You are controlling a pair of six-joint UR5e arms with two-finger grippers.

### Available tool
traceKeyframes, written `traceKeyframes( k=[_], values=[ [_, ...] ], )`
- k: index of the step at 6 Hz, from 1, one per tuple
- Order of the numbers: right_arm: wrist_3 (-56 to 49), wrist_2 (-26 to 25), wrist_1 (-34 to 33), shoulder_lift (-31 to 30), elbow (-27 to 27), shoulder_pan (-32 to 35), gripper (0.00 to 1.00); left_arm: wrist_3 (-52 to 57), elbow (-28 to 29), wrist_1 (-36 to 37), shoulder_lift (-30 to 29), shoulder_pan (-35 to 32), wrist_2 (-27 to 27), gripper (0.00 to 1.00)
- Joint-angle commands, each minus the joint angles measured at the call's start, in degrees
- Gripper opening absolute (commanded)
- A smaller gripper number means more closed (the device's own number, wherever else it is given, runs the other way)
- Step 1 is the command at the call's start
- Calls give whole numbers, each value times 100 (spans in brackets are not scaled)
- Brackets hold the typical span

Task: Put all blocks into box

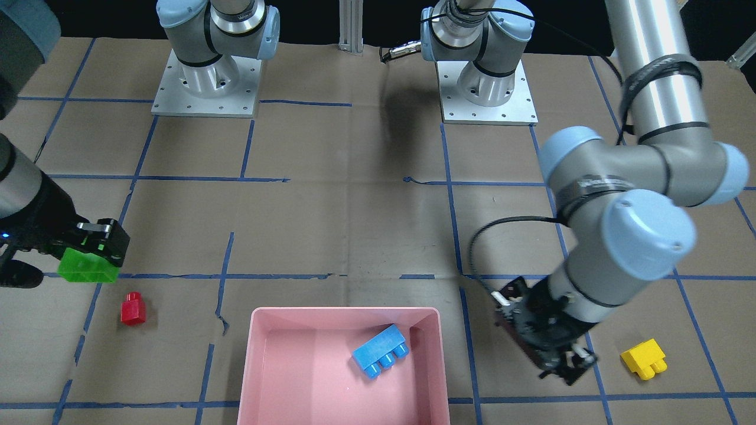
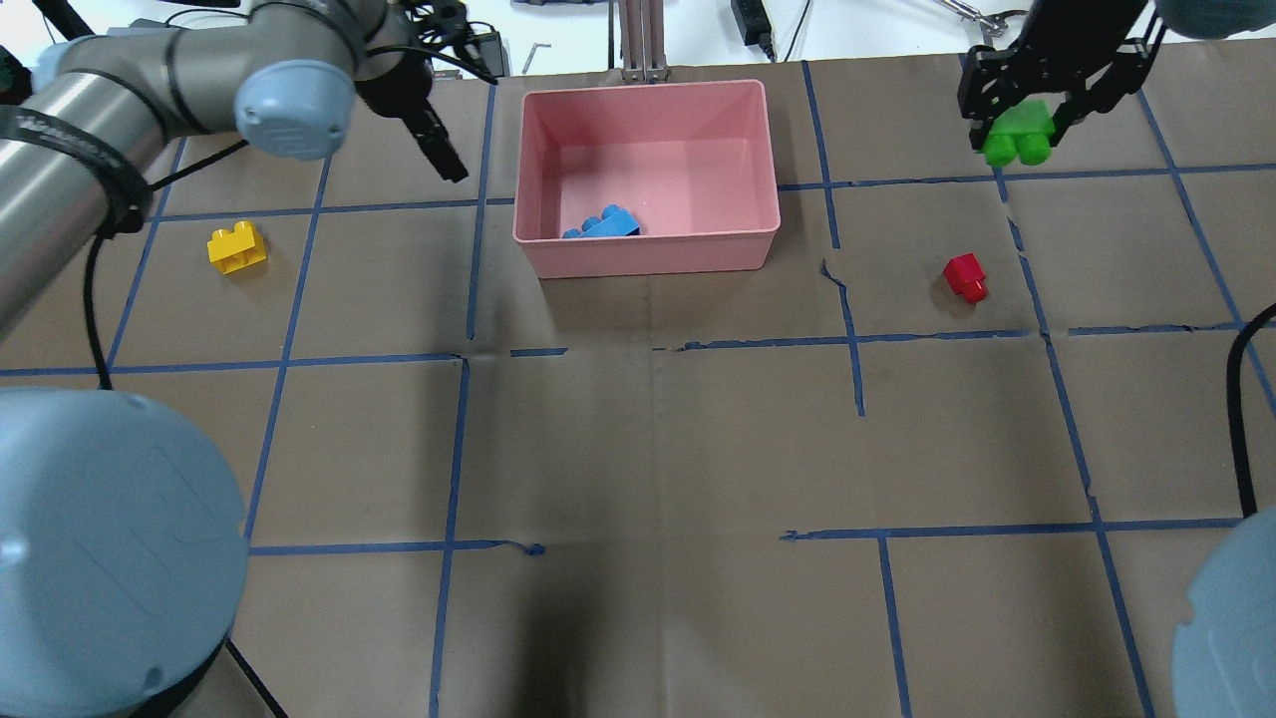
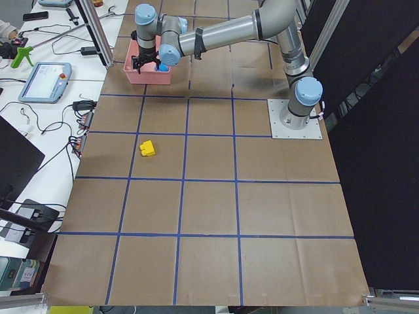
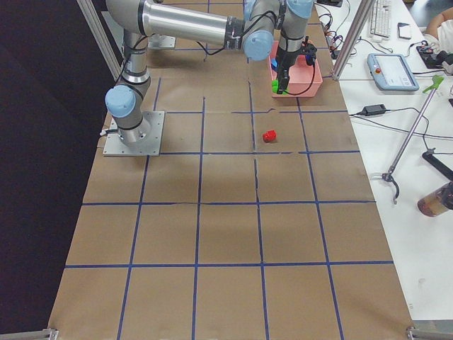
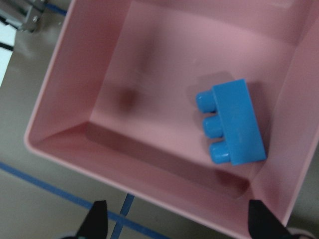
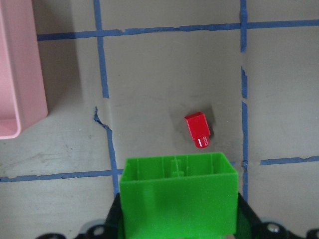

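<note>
The robot's left gripper should next put the yellow block (image 2: 237,246) into the pink box, so it should pick the block up by its studs and the opposite base.
The pink box (image 2: 648,254) stands at the table's far middle, and the blue block (image 2: 603,223) lies inside it (image 1: 381,351). My left gripper (image 2: 439,150) is open and empty beside the box's left wall; its wrist view looks down into the box (image 5: 75,134) at the blue block (image 5: 232,124). My right gripper (image 2: 1017,125) is shut on the green block (image 2: 1019,135), held above the table right of the box (image 6: 177,199). The red block (image 2: 967,276) lies on the table near it (image 6: 198,130). The yellow block (image 2: 237,246) (image 1: 644,358) lies left of the box.
Both arm bases (image 1: 207,77) (image 1: 487,88) are bolted at the robot's side of the brown, blue-taped table. A bench with a tablet (image 4: 393,71) and cables runs along the table's far side, behind the box.
</note>
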Motion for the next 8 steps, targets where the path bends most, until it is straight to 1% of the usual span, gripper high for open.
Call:
traceKeyframes(
  k=[1, 2, 3, 4, 5, 6, 7, 8],
  values=[
    [894, 137, -302, 311, -174, 707, 49, 89, -95, -228, -22, 1069, -2, 99],
    [1456, 156, -401, 818, -663, 1277, 50, 272, -174, -98, -163, 1360, 181, 99],
    [1757, 147, -541, 1450, -1251, 1752, 49, 596, -192, 565, -460, 1554, 174, 99],
    [1899, 156, -916, 2030, -1501, 2009, 50, 1121, -184, 1163, -741, 1669, 191, 99],
    [1901, 164, -1677, 2532, -1503, 2160, 53, 1196, -201, 1300, -918, 1757, 235, 99],
    [1910, 156, -1928, 2703, -1503, 2248, 56, 1162, -192, 1258, -1059, 1758, 662, 99],
    [1892, 156, -1922, 2713, -1503, 2249, 99, 1196, -218, 1248, -1182, 1758, 692, 99],
    [1901, 156, -1905, 2678, -1486, 2249, 100, 1205, -340, 1248, -1218, 1758, 701, 99]
  ],
)
